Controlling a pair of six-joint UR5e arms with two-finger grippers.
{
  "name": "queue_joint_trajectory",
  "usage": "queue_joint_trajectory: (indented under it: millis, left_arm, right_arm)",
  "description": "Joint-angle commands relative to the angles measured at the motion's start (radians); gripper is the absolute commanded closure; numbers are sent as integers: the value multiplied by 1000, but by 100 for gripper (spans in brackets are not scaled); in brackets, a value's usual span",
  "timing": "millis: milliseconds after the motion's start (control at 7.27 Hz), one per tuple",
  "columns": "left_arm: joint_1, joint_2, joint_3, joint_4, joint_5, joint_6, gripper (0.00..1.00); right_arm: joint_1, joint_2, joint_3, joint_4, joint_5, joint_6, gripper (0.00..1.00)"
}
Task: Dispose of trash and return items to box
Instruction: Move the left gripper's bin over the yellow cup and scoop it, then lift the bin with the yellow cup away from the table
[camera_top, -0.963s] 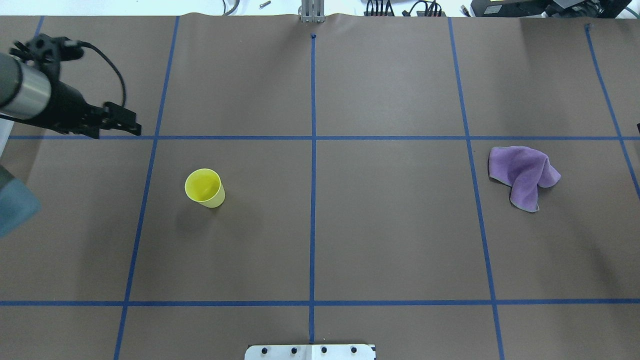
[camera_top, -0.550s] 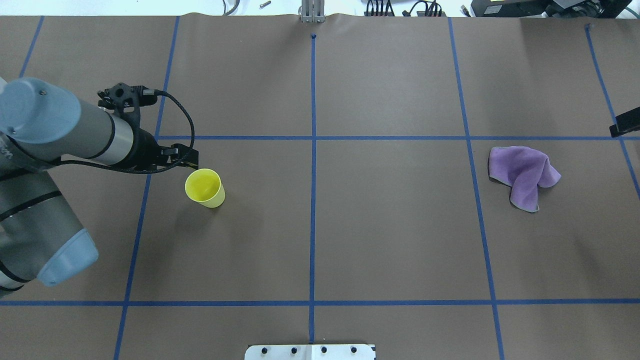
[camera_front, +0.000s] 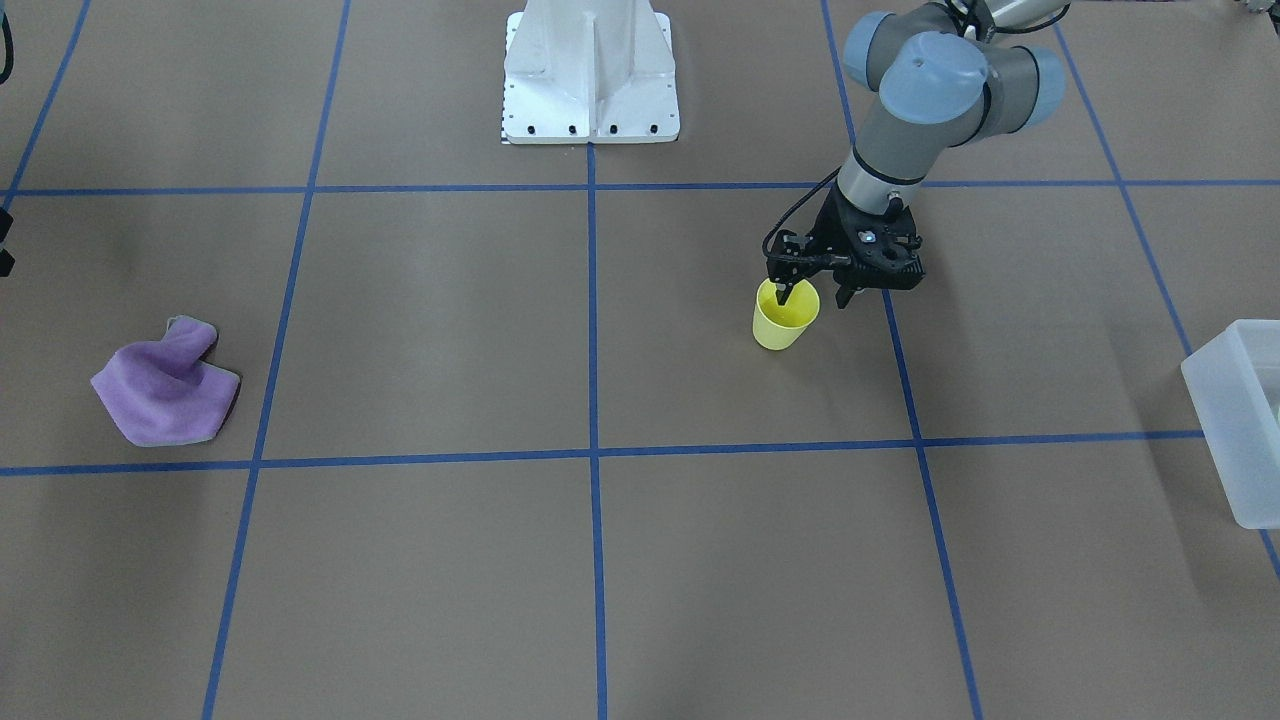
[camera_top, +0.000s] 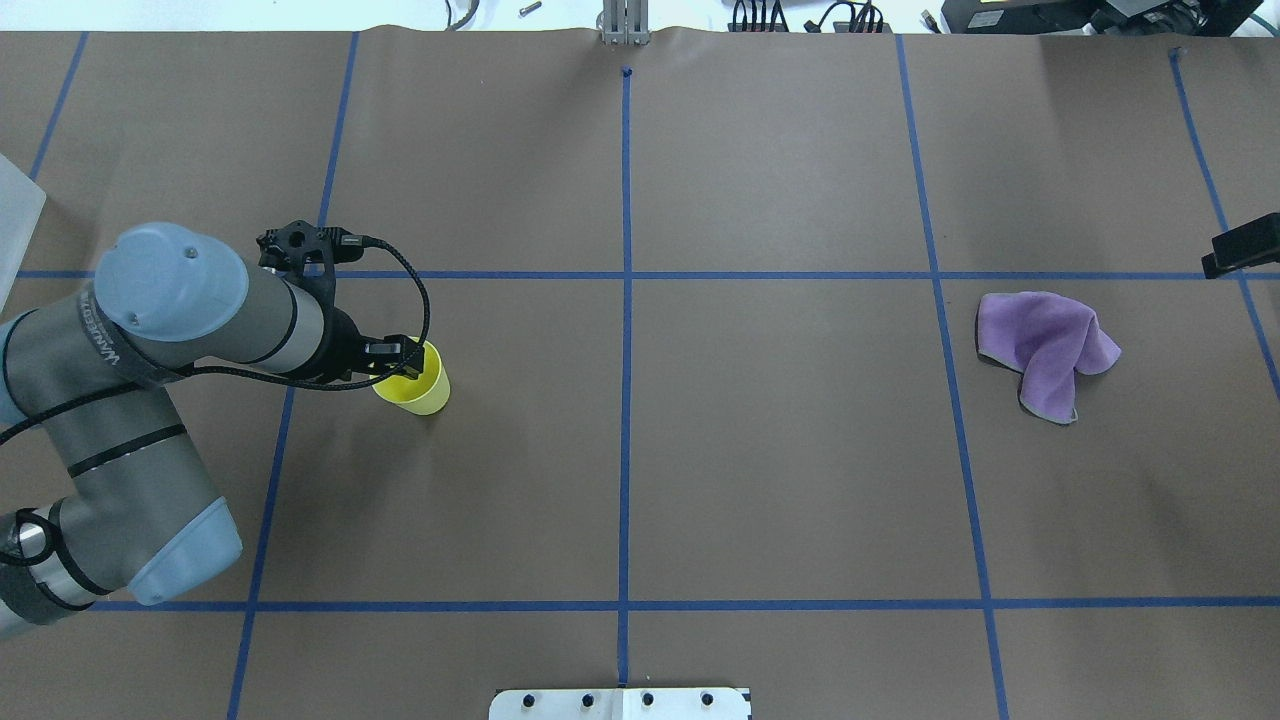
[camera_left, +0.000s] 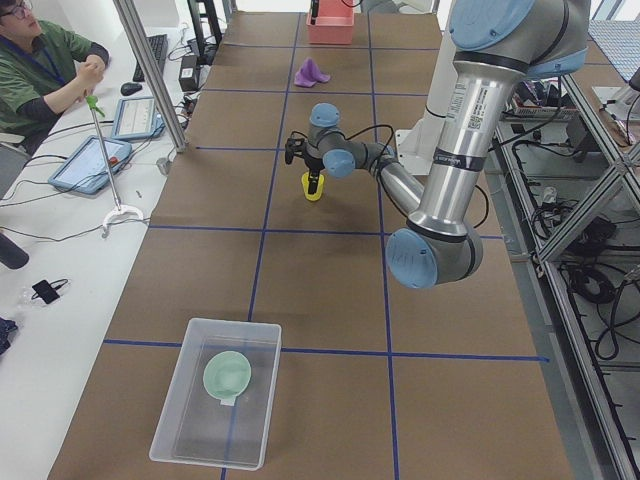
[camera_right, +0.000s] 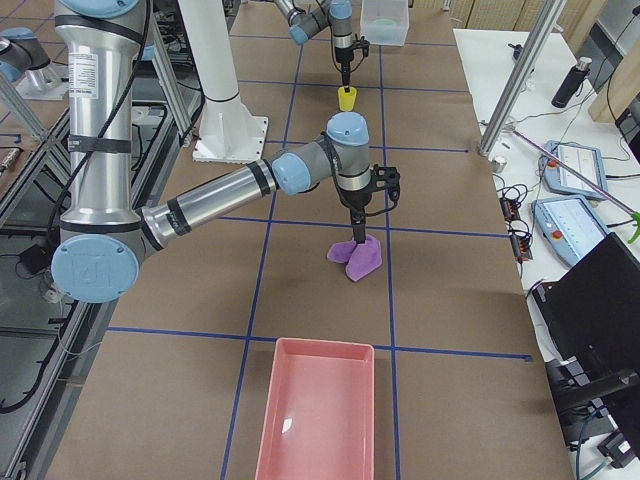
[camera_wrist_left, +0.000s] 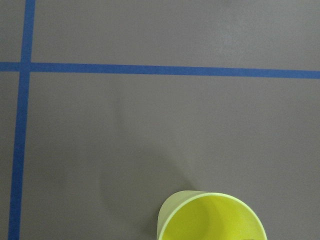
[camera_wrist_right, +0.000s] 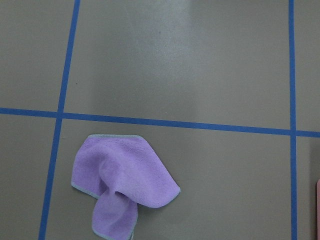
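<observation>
The yellow cup should next be held by its rim (camera_front: 806, 290) in my left gripper, and then it can go back to the box (camera_front: 1230, 420).
The yellow cup (camera_front: 786, 318) stands upright on the brown table, left of centre in the overhead view (camera_top: 420, 385). My left gripper (camera_front: 812, 294) is open and low over it, one finger inside the cup and the other outside its wall. The left wrist view shows the cup's rim (camera_wrist_left: 212, 217) at the bottom edge. The mint-green bowl (camera_left: 227, 375) lies in the translucent box (camera_left: 190, 345) at the table's left end. My right gripper (camera_right: 358, 238) hangs high above the table, off to one side of a purple cloth (camera_top: 1045, 350). I cannot tell whether it is open or shut.
A pink tray (camera_right: 320, 420) lies at the table's right end. The white pedestal base (camera_front: 590, 70) stands at the robot's side. The box's corner (camera_front: 1235, 420) shows at the front view's right edge. An operator sits along the far side.
My left arm swung in from the far left and came down onto the cup, one finger now inside it. My right gripper's tip came into the overhead view at the right edge.
</observation>
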Motion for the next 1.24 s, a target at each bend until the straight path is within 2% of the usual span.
queue_joint_trajectory:
  millis: [0, 138, 412, 550, 688, 825, 1100]
  left_arm:
    - [11, -1, 12, -3, 2, 0, 77]
    - [10, -1, 3, -3, 2, -2, 100]
    - [-2, 2, -47, 3, -2, -2, 100]
    - [-41, 11, -74, 8, -11, 7, 100]
    - [-103, 34, -81, 8, -59, 14, 100]
    - [-196, 64, -89, 8, -130, 56, 100]
    - [-451, 176, -69, 17, -268, 400, 100]
  right_arm:
    - [-1, 0, 2, 0, 0, 0, 0]
    - [-1, 0, 0, 0, 0, 0, 0]
    - [-1, 0, 2, 0, -2, 0, 0]
    - [-1, 0, 2, 0, -2, 0, 0]
    - [-1, 0, 2, 0, -2, 0, 0]
    - [-2, 0, 2, 0, -2, 0, 0]
    - [-11, 6, 3, 0, -2, 3, 0]
